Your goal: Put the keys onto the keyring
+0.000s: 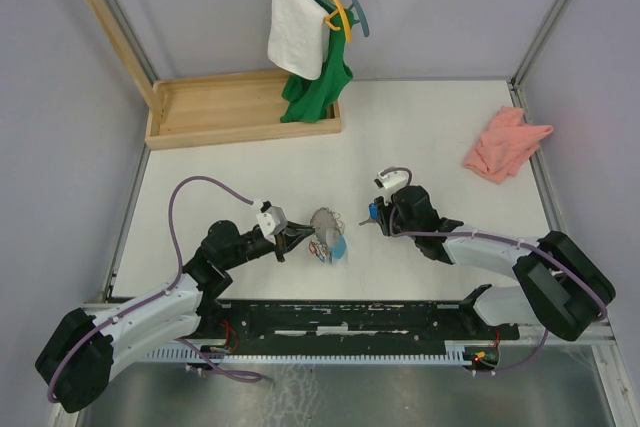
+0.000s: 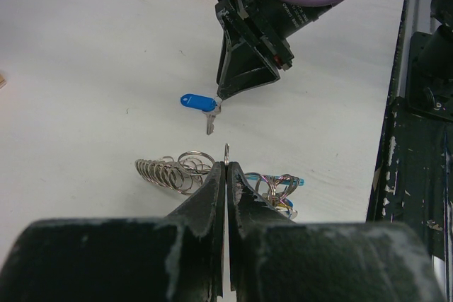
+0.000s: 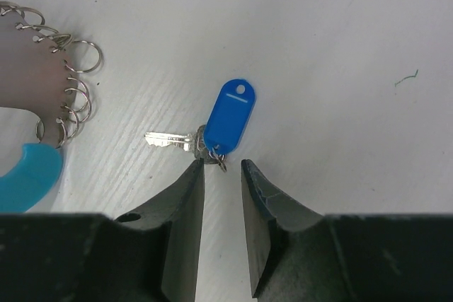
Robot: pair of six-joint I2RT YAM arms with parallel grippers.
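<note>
Next, my right gripper grabs the blue-tagged key by its small metal ring (image 3: 221, 161), to thread the key onto the keyring in my left gripper.
The blue-headed key (image 3: 229, 112) lies flat on the white table, its metal blade (image 3: 168, 139) pointing left. My right gripper (image 3: 221, 164) is open, its tips either side of the key's small ring, the left tip close to the key's head. The key also shows in the left wrist view (image 2: 198, 102) and the top view (image 1: 372, 213). My left gripper (image 2: 226, 164) is shut on a thin metal keyring (image 2: 226, 151), seen edge-on and upright. A heap of silver rings (image 2: 172, 170) and coloured rings (image 2: 278, 187) lies just past it. I see no red-headed key.
A wooden tray (image 1: 240, 107) stands at the back left, with a white towel (image 1: 298, 32) and a green garment (image 1: 318, 87) hanging over it. A pink cloth (image 1: 505, 142) lies at the back right. A black rail (image 1: 380, 312) runs along the table's near edge.
</note>
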